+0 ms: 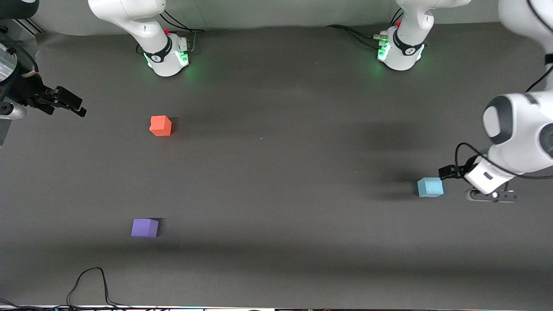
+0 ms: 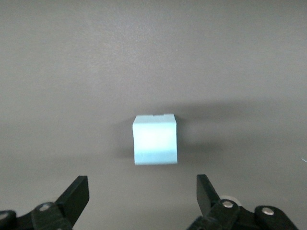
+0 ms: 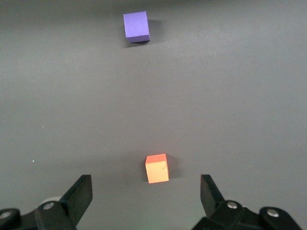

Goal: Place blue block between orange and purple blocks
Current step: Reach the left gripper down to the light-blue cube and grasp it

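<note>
My left gripper grabs the light blue block point(image 1: 430, 187) by its opposite sides next, to place it.
The light blue block point(image 1: 430, 187) sits on the dark table toward the left arm's end. My left gripper point(image 1: 450, 172) is open and empty, low beside it. In the left wrist view the block point(image 2: 155, 139) lies just ahead of the open gripper point(image 2: 142, 186), untouched. The orange block point(image 1: 160, 125) sits toward the right arm's end, and the purple block point(image 1: 144, 227) is nearer the front camera than it. My right gripper point(image 1: 72, 106) is open and empty, raised near the table's end. Its wrist view shows the gripper point(image 3: 146, 192), the orange block point(image 3: 157, 168) and the purple block point(image 3: 136, 26).
The two arm bases point(image 1: 167, 54) point(image 1: 399, 49) stand along the table's back edge. A black cable point(image 1: 88, 283) loops on the table at the edge nearest the front camera. Dark gear point(image 1: 8, 65) stands at the right arm's end.
</note>
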Motion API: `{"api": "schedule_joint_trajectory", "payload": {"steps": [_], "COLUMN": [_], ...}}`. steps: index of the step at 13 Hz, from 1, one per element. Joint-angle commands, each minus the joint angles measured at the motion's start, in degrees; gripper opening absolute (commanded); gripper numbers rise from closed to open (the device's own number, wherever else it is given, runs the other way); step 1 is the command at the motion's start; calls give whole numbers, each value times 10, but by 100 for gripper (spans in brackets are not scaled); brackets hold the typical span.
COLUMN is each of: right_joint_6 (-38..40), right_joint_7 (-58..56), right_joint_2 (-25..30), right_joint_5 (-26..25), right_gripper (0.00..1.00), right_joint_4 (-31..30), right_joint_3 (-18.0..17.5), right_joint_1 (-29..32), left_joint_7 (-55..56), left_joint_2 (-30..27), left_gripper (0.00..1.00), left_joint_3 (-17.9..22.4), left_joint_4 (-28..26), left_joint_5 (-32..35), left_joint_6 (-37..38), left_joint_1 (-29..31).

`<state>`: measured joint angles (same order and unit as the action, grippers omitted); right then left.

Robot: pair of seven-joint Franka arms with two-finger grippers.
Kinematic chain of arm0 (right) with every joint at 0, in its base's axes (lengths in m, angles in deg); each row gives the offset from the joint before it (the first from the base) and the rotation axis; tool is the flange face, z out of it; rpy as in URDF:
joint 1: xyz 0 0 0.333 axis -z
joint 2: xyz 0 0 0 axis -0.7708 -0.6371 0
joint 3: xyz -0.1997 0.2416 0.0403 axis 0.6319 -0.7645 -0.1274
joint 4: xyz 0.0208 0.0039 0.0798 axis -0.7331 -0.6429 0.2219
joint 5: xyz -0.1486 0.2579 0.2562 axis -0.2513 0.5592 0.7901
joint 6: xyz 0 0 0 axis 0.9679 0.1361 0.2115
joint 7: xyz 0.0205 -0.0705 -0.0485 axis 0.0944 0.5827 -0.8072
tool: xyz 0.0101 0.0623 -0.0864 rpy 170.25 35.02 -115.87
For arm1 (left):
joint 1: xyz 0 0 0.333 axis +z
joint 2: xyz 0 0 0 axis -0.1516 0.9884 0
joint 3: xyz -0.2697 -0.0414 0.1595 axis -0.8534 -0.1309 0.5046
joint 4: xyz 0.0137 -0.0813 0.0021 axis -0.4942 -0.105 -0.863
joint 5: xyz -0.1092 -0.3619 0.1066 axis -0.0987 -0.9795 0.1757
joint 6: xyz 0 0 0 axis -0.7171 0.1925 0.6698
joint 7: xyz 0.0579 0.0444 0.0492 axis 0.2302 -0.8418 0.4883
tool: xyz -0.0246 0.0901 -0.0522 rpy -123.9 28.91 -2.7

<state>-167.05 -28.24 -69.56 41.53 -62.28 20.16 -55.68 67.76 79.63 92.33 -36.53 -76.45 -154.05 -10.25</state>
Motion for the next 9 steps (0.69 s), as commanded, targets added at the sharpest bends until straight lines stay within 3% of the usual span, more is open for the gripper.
{"api": "schedule_joint_trajectory", "payload": {"steps": [1,8,9], "right_joint_6": [-10,-20,-22], "right_joint_7": [-6,-5,-4], "right_joint_2": [23,24,24], "right_joint_5": [0,-3,-4], "right_gripper": [100,100,100], "right_joint_4": [-21,-31,-31], "right_joint_3": [2,0,0], "right_joint_1": [2,1,1], "left_joint_7": [-2,16,16], "left_joint_2": [48,113,113], "left_gripper": [100,100,89], "left_joint_3": [1,-1,-1], "left_joint_4": [-9,-16,-16], "left_joint_5": [-2,-6,-6], "left_joint_6": [-65,-123,-121], "left_joint_1": [-2,-9,-8]}}
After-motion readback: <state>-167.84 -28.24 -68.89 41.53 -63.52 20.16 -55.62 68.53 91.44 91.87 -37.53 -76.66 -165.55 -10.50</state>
